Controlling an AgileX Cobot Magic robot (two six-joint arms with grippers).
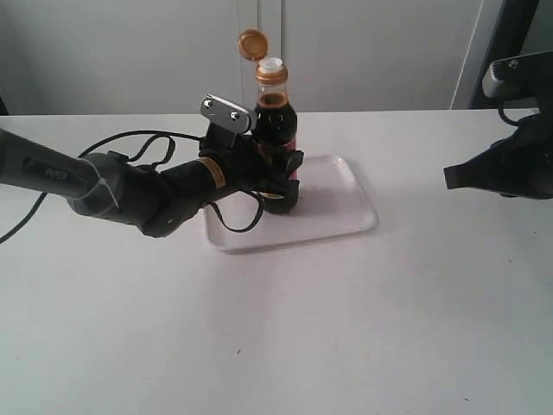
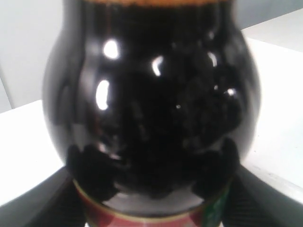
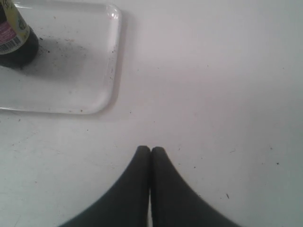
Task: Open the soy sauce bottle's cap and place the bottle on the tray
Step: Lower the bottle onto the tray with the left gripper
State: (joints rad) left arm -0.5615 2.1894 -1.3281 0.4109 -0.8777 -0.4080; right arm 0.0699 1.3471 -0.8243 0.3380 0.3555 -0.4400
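The soy sauce bottle's dark base is resting on the white tray (image 1: 346, 207), inside the tray's rim. The bottle would stay standing, so I should open my left gripper now.
The soy sauce bottle (image 1: 276, 112) stands upright on the left part of the white tray (image 1: 346, 207). Its orange-brown cap (image 1: 252, 43) is flipped up and back on its hinge, baring the white spout (image 1: 271, 64). My left gripper (image 1: 281, 177) is shut on the bottle's lower body, a finger on each side. In the left wrist view the dark bottle (image 2: 151, 94) fills the frame between the gripper (image 2: 151, 171). My right gripper (image 1: 449, 175) hovers far to the right, shut and empty. In its wrist view the gripper (image 3: 150, 150) is over bare table, with the tray (image 3: 71, 61) and the bottle's base (image 3: 14, 40) beyond.
A white table (image 1: 302, 346) carries everything. The left arm's black cables (image 1: 138, 143) loop over the table behind the arm. The right half of the tray holds nothing. A dark stand (image 1: 518, 35) rises at the back right corner.
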